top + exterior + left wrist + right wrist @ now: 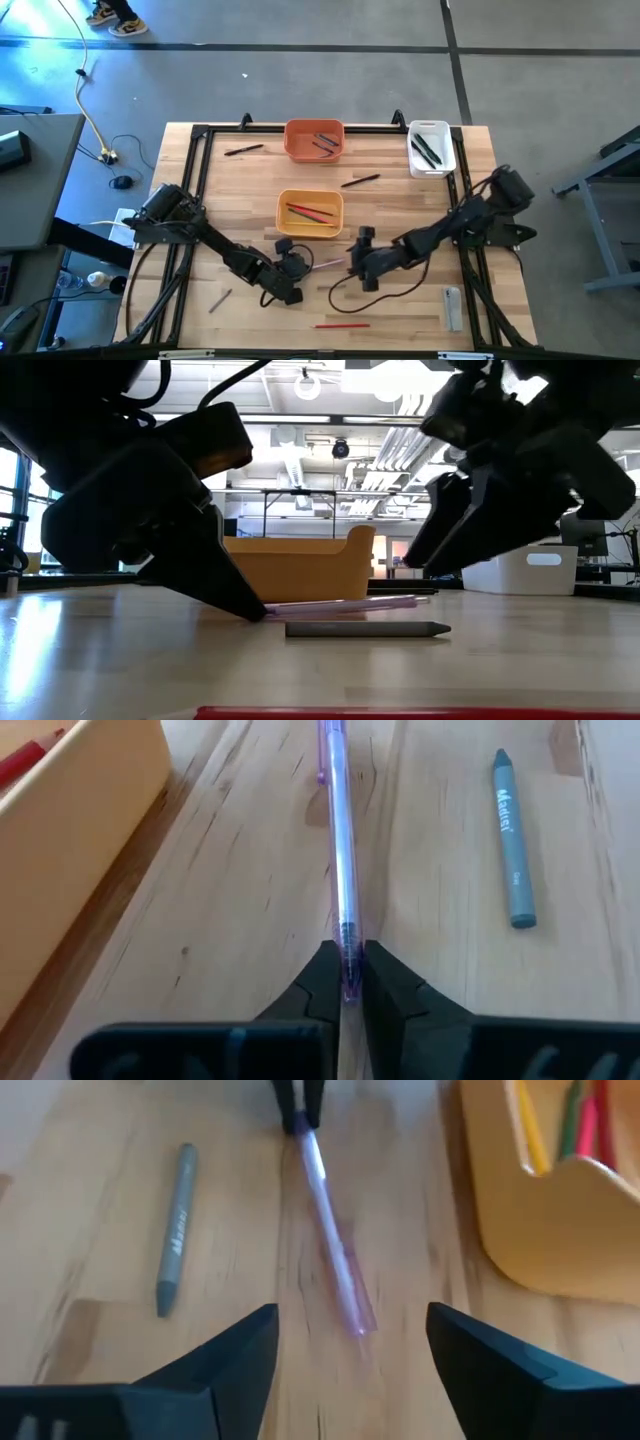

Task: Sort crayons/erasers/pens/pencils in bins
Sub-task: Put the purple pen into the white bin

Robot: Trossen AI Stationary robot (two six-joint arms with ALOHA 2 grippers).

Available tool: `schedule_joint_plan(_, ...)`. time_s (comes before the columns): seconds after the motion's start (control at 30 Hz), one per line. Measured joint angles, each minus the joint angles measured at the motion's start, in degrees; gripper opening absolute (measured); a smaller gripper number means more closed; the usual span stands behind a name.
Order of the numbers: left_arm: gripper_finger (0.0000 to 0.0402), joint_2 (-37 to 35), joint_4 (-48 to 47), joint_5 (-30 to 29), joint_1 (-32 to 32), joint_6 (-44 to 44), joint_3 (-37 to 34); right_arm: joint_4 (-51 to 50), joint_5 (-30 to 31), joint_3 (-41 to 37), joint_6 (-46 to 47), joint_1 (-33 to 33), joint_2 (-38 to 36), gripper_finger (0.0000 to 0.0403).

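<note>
My right gripper picks up the purple pen by its clip end (339, 262) next, for the pens in the white bin (430, 147).
A thin purple pen (328, 263) lies between my two grippers, in front of the yellow-orange bin (310, 212). My left gripper (347, 955) is shut on the pen's left end. My right gripper (350, 1325) is open; its fingers stand on either side of the pen's free right end (360, 1318) without touching it. A grey crayon (512, 840) lies flat on the table beside the pen, on the near side. The orange bin (314, 140) and the white bin (430, 147) stand at the far edge, each with sticks inside. My left gripper pinches the purple pen's left end (346, 925) between its two fingertips. The fingers slant down from the table's left and lie along the pen. The pen runs away from the fingers toward the right, low over the table (340, 603); whether it is lifted clear I cannot tell.
A black pen (243, 150) lies at the far left and a dark pen (360, 181) right of the yellow-orange bin. A red pencil (342, 325) and a grey stick (220, 300) lie near the front edge, with a pale object (453, 305) at the front right.
</note>
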Motion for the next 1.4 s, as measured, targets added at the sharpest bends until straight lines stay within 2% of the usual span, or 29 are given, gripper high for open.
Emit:
schedule_joint_plan(0.17, 0.0003, 0.1, 1.5, -0.4, 0.0, 1.3, -0.1, -3.6, -1.5, 4.3, -2.5, -1.1, 4.2, 0.0250)
schedule_joint_plan(0.3, 0.0002, 0.2, 2.8, -1.2, 0.0, 3.2, -0.2, -4.8, -3.0, 5.3, -2.8, -2.7, 5.9, 0.0234)
schedule_joint_plan(0.43, 0.0002, 0.2, 3.0, -1.6, 0.0, 3.4, -0.2, -5.4, -3.3, 5.2, -3.8, -3.8, 6.4, 0.0199)
schedule_joint_plan(0.63, 0.0001, 0.2, 3.4, -2.4, 0.1, 3.8, -0.2, -5.4, -10.0, 5.2, -3.8, -5.3, 6.4, 0.0129)
schedule_joint_plan(1.0, 0.0004, 0.2, 4.1, -2.8, 0.0, 3.8, -0.1, -5.9, -10.4, 5.2, -3.5, -5.5, 6.4, 0.0042)
schedule_joint_plan(1.13, 0.0006, -0.1, 4.0, -2.7, 0.0, 2.8, -0.2, -6.0, -10.3, 5.2, -3.6, -5.5, 6.3, 0.0031)
schedule_joint_plan(1.23, 0.0024, -1.9, 3.4, -0.9, -0.2, 3.7, -0.2, -6.1, -10.2, 5.1, -3.3, -5.5, 6.2, 0.0033)
schedule_joint_plan(1.4, 0.0063, -8.4, 1.1, -2.1, -1.8, 6.4, -0.2, -9.0, -9.7, 5.0, -2.2, -5.4, 3.8, 0.0035)
